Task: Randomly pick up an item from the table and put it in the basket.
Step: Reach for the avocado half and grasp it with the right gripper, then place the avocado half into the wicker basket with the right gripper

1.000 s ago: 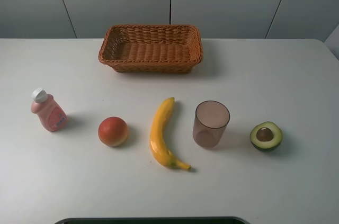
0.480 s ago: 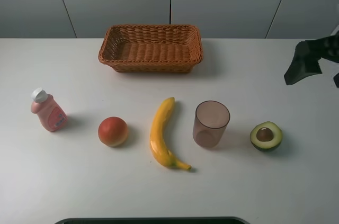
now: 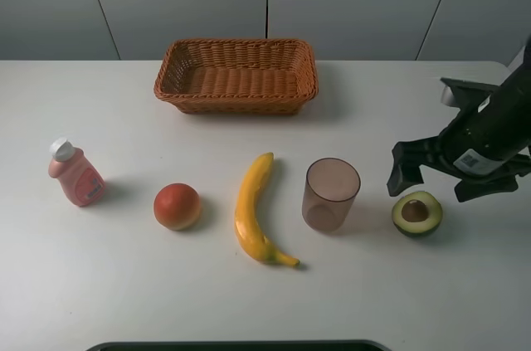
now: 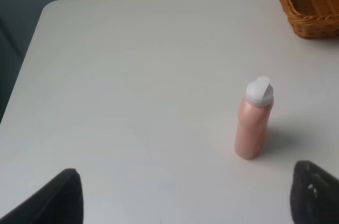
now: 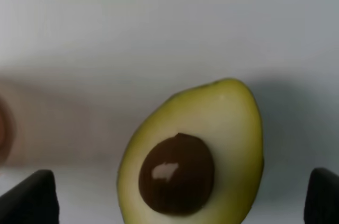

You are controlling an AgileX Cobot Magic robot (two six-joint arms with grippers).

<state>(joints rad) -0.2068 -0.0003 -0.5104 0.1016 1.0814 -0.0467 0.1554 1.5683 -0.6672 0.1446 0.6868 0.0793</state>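
Note:
My right gripper grips the avocado half by its rounded sides next, to put an item in the basket (image 3: 235,104).
The avocado half (image 3: 416,213) lies flesh up on the white table (image 3: 124,285) at the front right. It fills the right wrist view (image 5: 196,160), with its brown pit showing. My right gripper (image 3: 431,189) is open just above and behind it, its fingers spread wider than the fruit, which lies between them in the right wrist view (image 5: 177,197). The wicker basket (image 3: 235,104) stands empty at the back centre. My left gripper (image 4: 183,200) is open and empty over the table's left part, out of the exterior view.
A translucent brownish cup (image 3: 330,193) stands just left of the avocado. A yellow banana (image 3: 253,206), an orange-red fruit (image 3: 177,206) and a pink bottle (image 3: 75,173) line the front row. The bottle (image 4: 254,121) and a basket corner (image 4: 310,1) show in the left wrist view.
My right arm has come in from the right edge and dropped forward and left, with its open gripper now over the avocado. Nothing on the table has moved.

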